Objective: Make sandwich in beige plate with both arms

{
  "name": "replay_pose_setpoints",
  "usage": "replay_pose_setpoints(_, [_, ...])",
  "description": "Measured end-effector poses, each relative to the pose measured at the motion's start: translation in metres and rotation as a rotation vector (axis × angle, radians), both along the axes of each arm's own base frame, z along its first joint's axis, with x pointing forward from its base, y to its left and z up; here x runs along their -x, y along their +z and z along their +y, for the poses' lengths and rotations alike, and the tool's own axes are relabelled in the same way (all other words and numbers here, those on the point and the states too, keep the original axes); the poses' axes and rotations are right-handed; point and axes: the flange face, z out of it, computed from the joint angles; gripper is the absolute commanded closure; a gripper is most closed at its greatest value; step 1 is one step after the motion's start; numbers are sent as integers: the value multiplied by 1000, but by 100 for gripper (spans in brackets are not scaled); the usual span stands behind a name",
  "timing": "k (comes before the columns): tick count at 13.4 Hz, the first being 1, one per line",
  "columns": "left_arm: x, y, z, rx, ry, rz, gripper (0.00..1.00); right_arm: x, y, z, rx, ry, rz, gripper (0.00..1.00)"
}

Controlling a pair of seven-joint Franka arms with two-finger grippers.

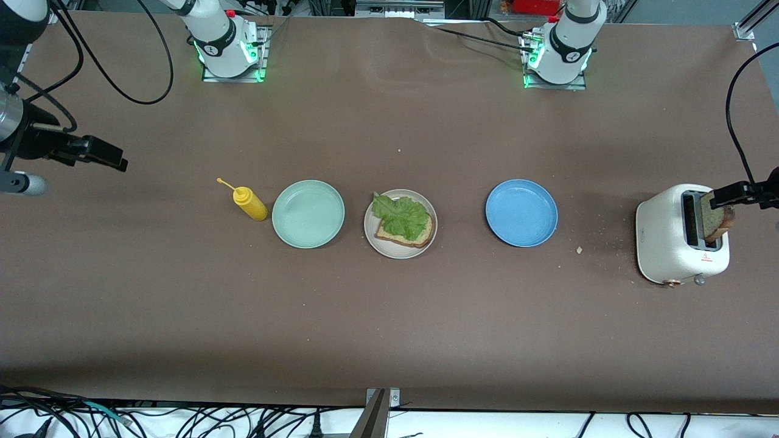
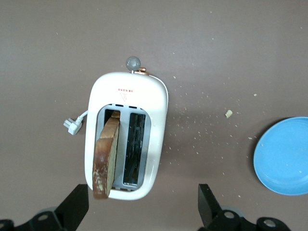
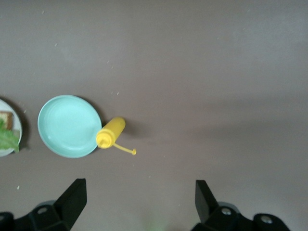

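The toaster slot is still around the lower part of the bread slice, so my left gripper should next grab the bread slice by its raised crust end (image 1: 723, 215).
The beige plate (image 1: 369, 230) sits mid-table and holds one bread slice (image 1: 421, 236) with a ruffled green lettuce leaf (image 1: 401, 216) on it. A second bread slice (image 1: 717, 222) stands tilted out of one slot of a white toaster (image 1: 663, 234) at the left arm's end. My left gripper (image 1: 727, 196) is open over the toaster. In the left wrist view its fingers (image 2: 77, 207) straddle the toaster's end (image 2: 127, 91), with the slice (image 2: 106, 161) just inside one of them. My right gripper (image 1: 112, 159) is open and empty over bare table at the right arm's end.
A mint-green plate (image 1: 308, 213) and a yellow squeeze bottle (image 1: 250, 203) lie beside the beige plate toward the right arm's end. A blue plate (image 1: 521, 212) lies between the beige plate and the toaster. Crumbs are scattered near the toaster.
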Motion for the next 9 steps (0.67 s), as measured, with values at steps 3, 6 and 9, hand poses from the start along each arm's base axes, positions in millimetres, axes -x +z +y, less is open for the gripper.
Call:
replay_pose_setpoints(3, [5, -27, 14, -1, -3, -16, 0, 24, -10, -11, -7, -15, -10, 0])
replay_pose_setpoints(6, [12, -49, 34, -7, -20, -44, 0, 51, -20, -30, 11, -41, -61, 0])
replay_pose_setpoints(9, [20, -74, 48, -11, -18, -61, 0, 54, -16, -36, 19, -49, -72, 0])
